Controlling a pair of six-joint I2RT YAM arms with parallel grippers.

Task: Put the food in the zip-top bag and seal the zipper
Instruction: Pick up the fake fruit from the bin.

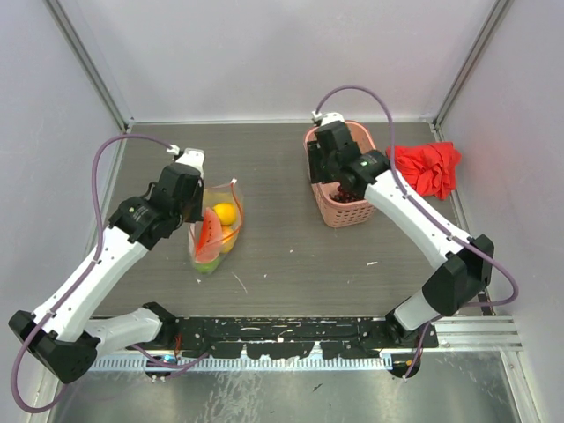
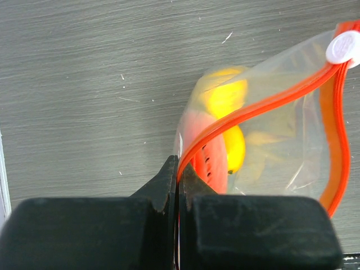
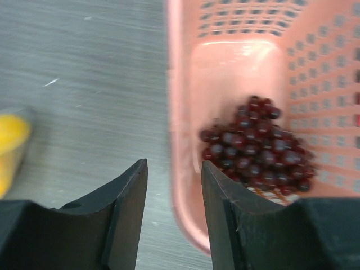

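Next, my right gripper grabs one end of the dark purple grape bunch (image 1: 344, 196), so the bunch hangs lengthwise to enter the bag's opening.
The clear zip-top bag (image 1: 216, 231) lies left of centre with its mouth open; a yellow piece (image 2: 228, 121), an orange ball (image 1: 225, 213), a red slice and a green piece show through it. My left gripper (image 2: 179, 169) is shut on the bag's orange-red zipper (image 2: 247, 112) at the mouth edge; a white slider (image 2: 344, 47) sits at the strip's far end. My right gripper (image 3: 174, 169) is open above the left wall of the pink basket (image 3: 185, 185), empty. The dark purple grape bunch (image 3: 256, 143) lies inside the basket.
The pink lattice basket (image 1: 352, 211) stands at the back right. A red cloth (image 1: 427, 167) lies bunched to its right. Grey walls and metal posts close in the back and sides.
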